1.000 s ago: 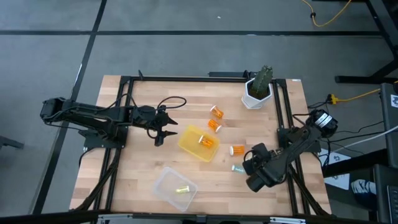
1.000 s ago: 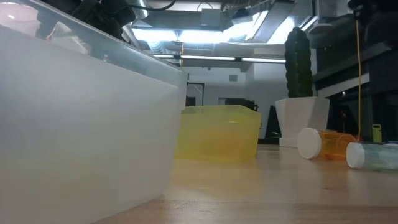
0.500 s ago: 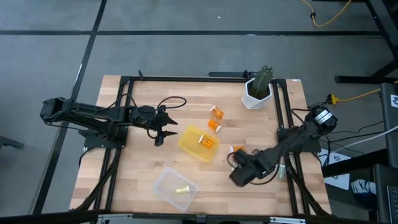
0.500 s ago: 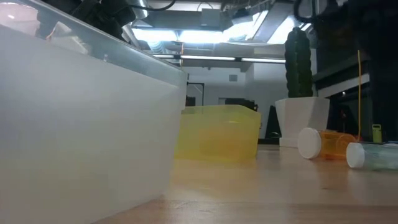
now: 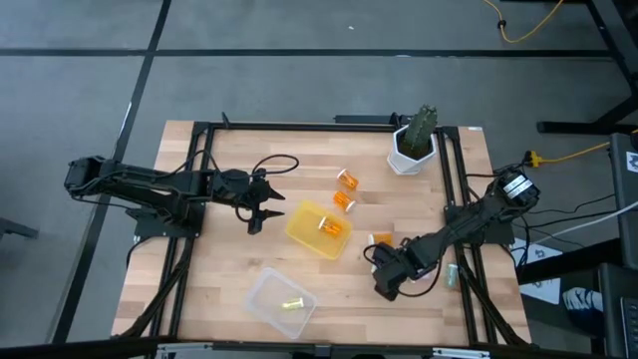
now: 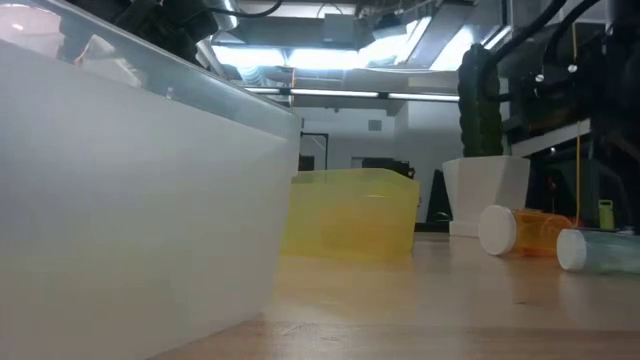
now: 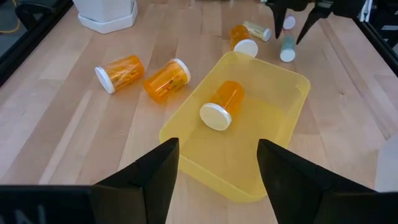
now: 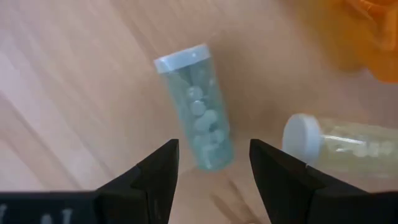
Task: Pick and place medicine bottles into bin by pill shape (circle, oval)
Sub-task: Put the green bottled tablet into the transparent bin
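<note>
In the right wrist view my right gripper's fingers stop short of the teal vial's middle (image 8: 200,112), near its bottom end (image 8: 215,159), so it is too early to close; moving toward the middle comes first.
My right gripper (image 8: 214,180) is open above a teal vial (image 8: 198,107) that lies on its side on the wood. Its fingers stand on either side of the vial's bottom end, and I see no touch. In the high view it hangs at the table's near right (image 5: 385,281). A pale green vial with a white cap (image 8: 336,144) lies beside the teal one. An orange bottle (image 7: 221,104) lies in the yellow bin (image 5: 311,237). My left gripper (image 5: 261,207) waits open and empty at the bin's left side.
Two orange bottles (image 7: 121,71) (image 7: 166,78) lie on the wood beyond the yellow bin, and a third (image 5: 380,239) lies near my right gripper. A clear bin (image 5: 269,291) at the near edge holds a yellow-green vial (image 5: 292,302). A white plant pot (image 5: 409,152) stands far right.
My right gripper has moved toward the table's left, from beside the teal vial to over it. The teal vial now lies under the gripper in the high view. The bottles have stayed in place.
</note>
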